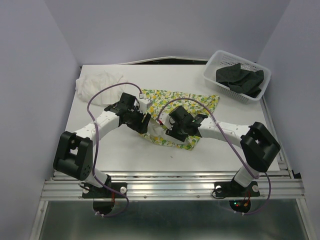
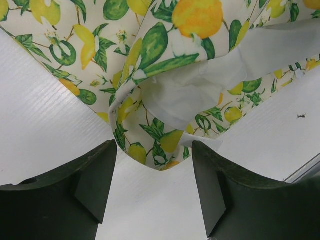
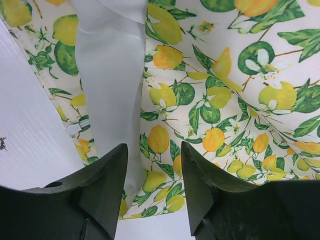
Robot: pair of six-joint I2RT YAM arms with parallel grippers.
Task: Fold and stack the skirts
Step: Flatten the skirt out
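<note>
My right gripper will next grab the near edge of the lemon-print skirt, beside the white lining, so that the skirt can be spread out for folding.
The lemon-print skirt [image 1: 182,100] lies spread in the middle of the table, partly under both arms. The plain white skirt [image 1: 97,82] lies bunched at the back left. The black skirt [image 1: 240,80] sits in the basket. My left gripper [image 1: 145,119] is open over the lemon skirt's left edge; in the left wrist view a folded hem [image 2: 165,125] with white lining lies just ahead of its empty fingers [image 2: 95,180]. My right gripper [image 1: 167,131] is open just above the lemon skirt's near edge [image 3: 200,115], fingers [image 3: 107,175] straddling the cloth, not closed on it.
A white mesh basket [image 1: 212,65] stands at the back right corner. White walls enclose the table on the left, back and right. The metal rail [image 1: 170,187] with both arm bases runs along the near edge.
</note>
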